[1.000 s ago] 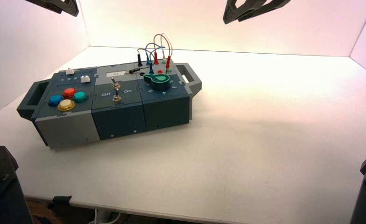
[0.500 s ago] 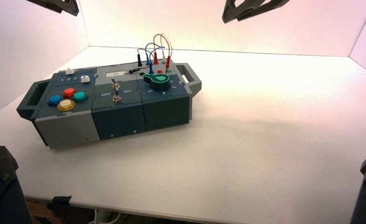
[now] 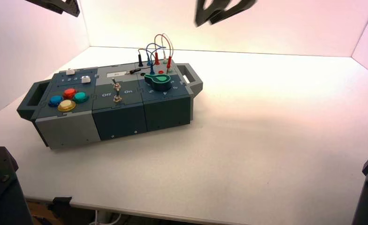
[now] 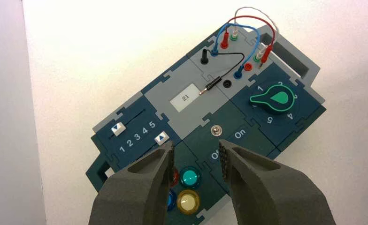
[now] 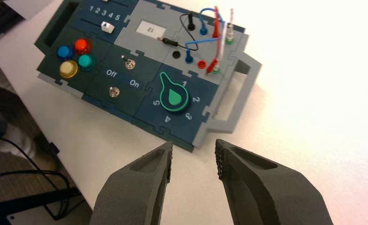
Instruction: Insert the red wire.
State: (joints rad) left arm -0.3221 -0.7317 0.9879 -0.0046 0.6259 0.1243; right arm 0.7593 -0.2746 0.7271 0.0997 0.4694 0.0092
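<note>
My right gripper next needs to grab the tilted plug's red body (image 3: 169,62) to insert the red wire, because the wire curves up in a slack loop (image 3: 157,37).
The red wire (image 4: 248,19) loops over the box's (image 3: 121,105) wire corner. One red plug (image 4: 225,41) stands in a socket. The other red plug (image 4: 265,55) hangs tilted with its pin bare, next to the empty red socket (image 4: 248,67). These show in the right wrist view as the loose plug (image 5: 214,63) and the socket (image 5: 201,64), and in the high view as the loose plug (image 3: 169,61). My right gripper (image 5: 194,161) is open and empty, high above the table beside the knob end (image 3: 222,9). My left gripper (image 4: 196,157) is open, high over the coloured buttons (image 3: 55,5).
The blue wire (image 4: 238,72) is plugged at both ends. The black wire's loose plug (image 4: 210,86) lies on the box by an empty black socket (image 4: 227,84). A green knob (image 5: 173,97), two toggle switches (image 5: 130,63), two sliders (image 4: 118,129) and a display reading 21 (image 4: 185,97) sit nearby.
My right gripper has swung left at the top of the high view. The left arm, the box and the wires have not moved.
</note>
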